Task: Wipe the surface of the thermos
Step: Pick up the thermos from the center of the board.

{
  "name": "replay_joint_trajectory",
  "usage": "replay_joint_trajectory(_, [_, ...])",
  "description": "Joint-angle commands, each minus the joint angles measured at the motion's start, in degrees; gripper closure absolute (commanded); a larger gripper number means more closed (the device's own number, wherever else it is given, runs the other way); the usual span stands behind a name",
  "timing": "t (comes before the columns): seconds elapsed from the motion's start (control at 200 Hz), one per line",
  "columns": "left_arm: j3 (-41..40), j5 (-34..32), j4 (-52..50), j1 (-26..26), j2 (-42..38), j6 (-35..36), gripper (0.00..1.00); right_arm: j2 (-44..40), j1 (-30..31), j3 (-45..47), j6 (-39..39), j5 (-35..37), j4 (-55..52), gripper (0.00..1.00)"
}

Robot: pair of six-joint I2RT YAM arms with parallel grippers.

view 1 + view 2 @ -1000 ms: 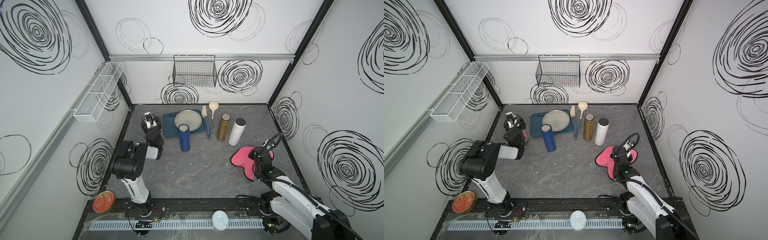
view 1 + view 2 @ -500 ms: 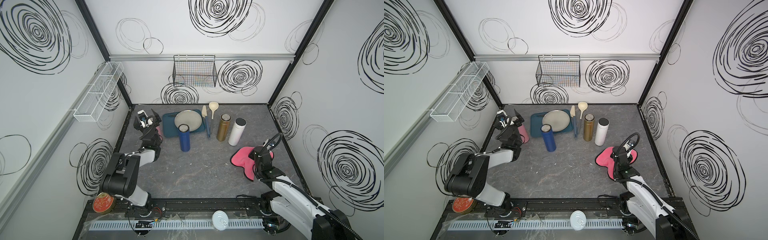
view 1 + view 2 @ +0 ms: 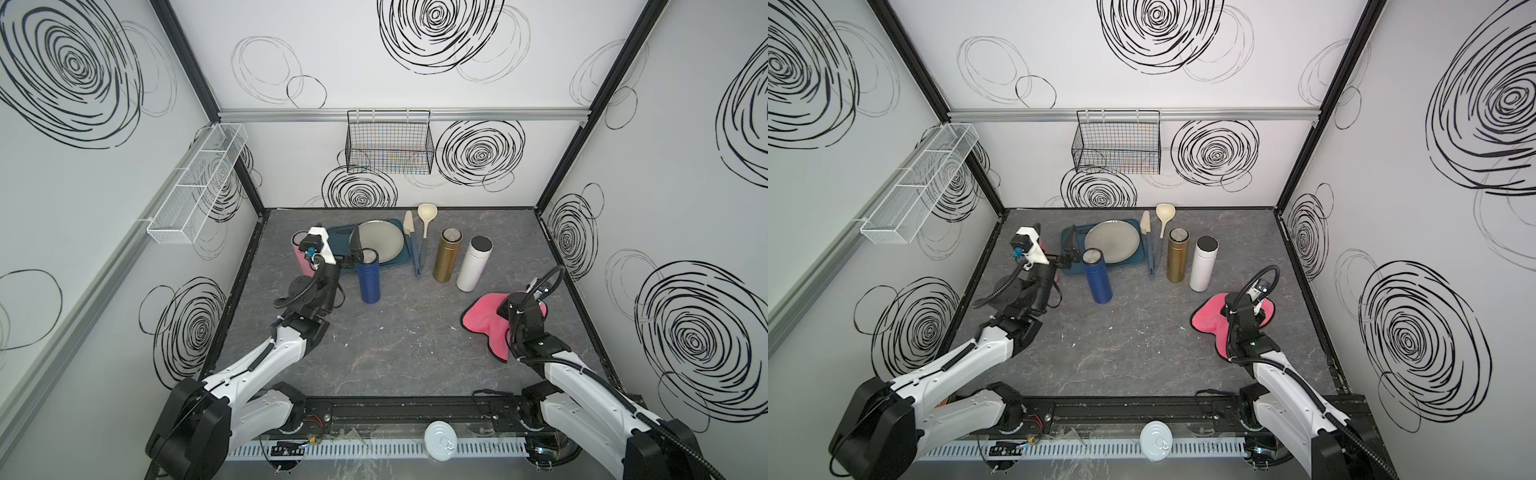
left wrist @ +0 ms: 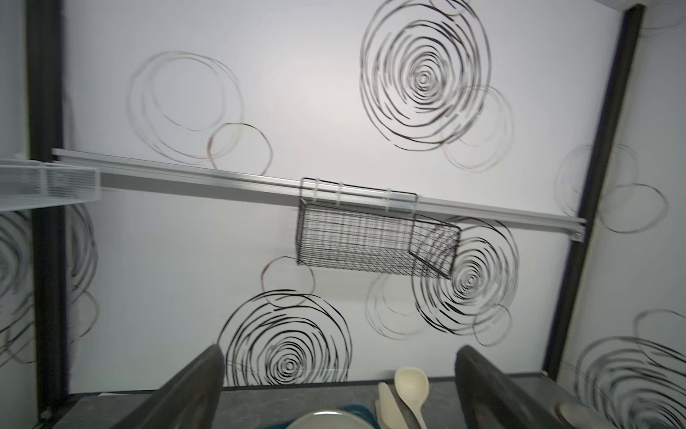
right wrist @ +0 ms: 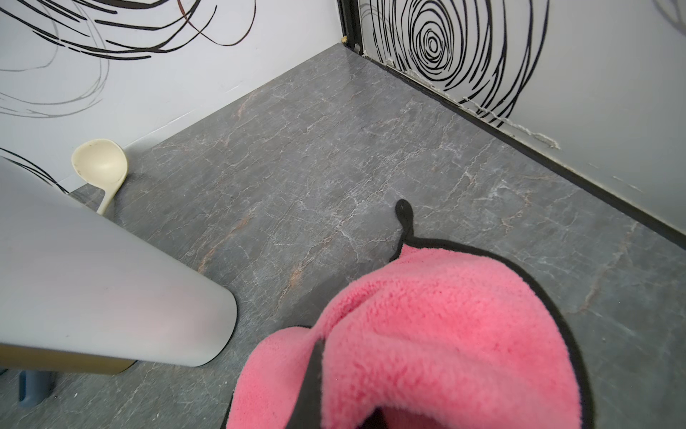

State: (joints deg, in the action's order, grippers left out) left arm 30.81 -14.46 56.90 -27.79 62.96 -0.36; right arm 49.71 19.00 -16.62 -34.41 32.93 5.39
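Note:
I will next grab the blue thermos with my left gripper by the end with the cap, so the body of the thermos stays free below for the cloth [image 3: 484,320] to wipe.
Several thermoses stand on the grey floor in both top views: pink [image 3: 299,255] at far left, blue [image 3: 369,279] [image 3: 1097,279], gold [image 3: 446,255] [image 3: 1177,255] and white [image 3: 473,264] [image 3: 1203,264]. My left gripper [image 3: 334,243] [image 3: 1054,239] is open and empty, raised between the pink and blue thermoses, one finger beside the blue one's cap. In the left wrist view its fingers [image 4: 193,390] frame the back wall. My right gripper [image 3: 509,309] [image 3: 1229,309] is shut on a pink cloth [image 3: 484,320] [image 5: 427,334] lying near the white thermos [image 5: 92,289].
A teal tray [image 3: 399,259] holds a grey plate [image 3: 380,245]. A spatula [image 3: 411,232] and a cream ladle [image 3: 426,214] [image 5: 100,167] lie beside it. A black wire basket [image 3: 388,141] hangs on the back wall and a white wire shelf [image 3: 195,187] on the left wall.
The left arm unfolded from beside the left wall, opened its gripper and swung right toward the blue thermos. The right arm and the cloth have not moved.

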Motion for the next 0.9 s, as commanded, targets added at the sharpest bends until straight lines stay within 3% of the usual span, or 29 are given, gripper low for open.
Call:
replay_joint_trajectory(0.0, [-2.42, 8.83, 2.53, -1.73, 0.93, 0.44, 0.01, -0.18, 0.18, -1.41, 0.18, -0.05, 0.50, 1.00])
replay_joint_trajectory(0.5, [-5.91, 14.15, 17.48, -1.04, 16.88, -4.95, 0.01, 1.00, 0.28, -1.93, 0.40, -0.26, 0.68, 1.00])
replay_joint_trajectory(0.891, [-4.35, 10.73, 18.86, -0.16, 23.43, -4.13, 0.02, 1.89, 0.35, -2.42, 0.58, -0.32, 0.86, 1.00])
